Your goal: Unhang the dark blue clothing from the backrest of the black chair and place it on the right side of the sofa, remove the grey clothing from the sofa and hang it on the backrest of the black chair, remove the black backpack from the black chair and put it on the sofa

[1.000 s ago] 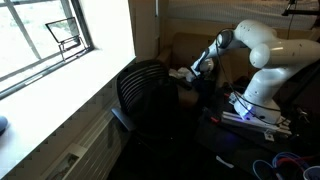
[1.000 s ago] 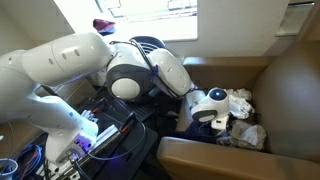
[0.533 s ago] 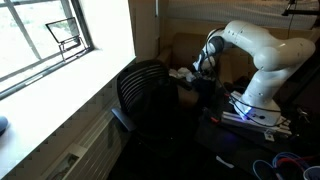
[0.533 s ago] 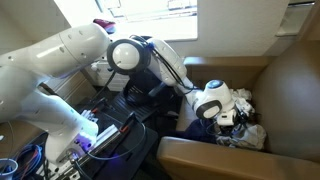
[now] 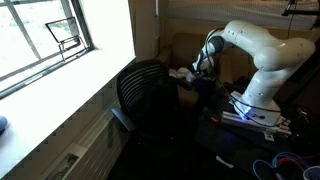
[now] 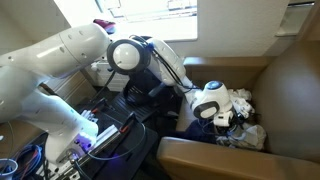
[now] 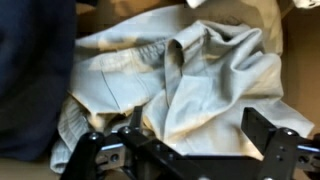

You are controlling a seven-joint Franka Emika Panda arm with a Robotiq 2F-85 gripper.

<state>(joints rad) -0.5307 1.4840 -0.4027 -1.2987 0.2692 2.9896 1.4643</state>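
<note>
The robot should move its gripper to the grey clothing (image 7: 190,70) and pinch its raised fold (image 7: 182,108), so the rest stays free to hang over the backrest.
The grey clothing (image 7: 190,70) lies crumpled on the brown sofa (image 6: 280,90) and fills the wrist view. It also shows as a pale heap in both exterior views (image 6: 246,104) (image 5: 181,72). The dark blue clothing (image 7: 35,80) lies against its left side. My gripper (image 7: 200,130) hangs open just over the grey clothing, one finger on each side of a fold and nothing held; it shows in both exterior views (image 6: 226,116) (image 5: 203,66). The black chair (image 5: 150,95) stands by the window, its ribbed backrest (image 5: 145,82) bare. I cannot make out the black backpack among the dark shapes.
The robot's base (image 5: 255,105) stands beside the chair with cables (image 5: 285,162) round it. The sofa's near arm (image 6: 215,155) is beside my gripper. A bright window and its sill (image 5: 60,70) run behind the chair.
A second ago my gripper was lower over the grey clothing; the arm raised it a little and turned it over the heap. In the last half second my gripper moved a little, and the jaws stayed open.
</note>
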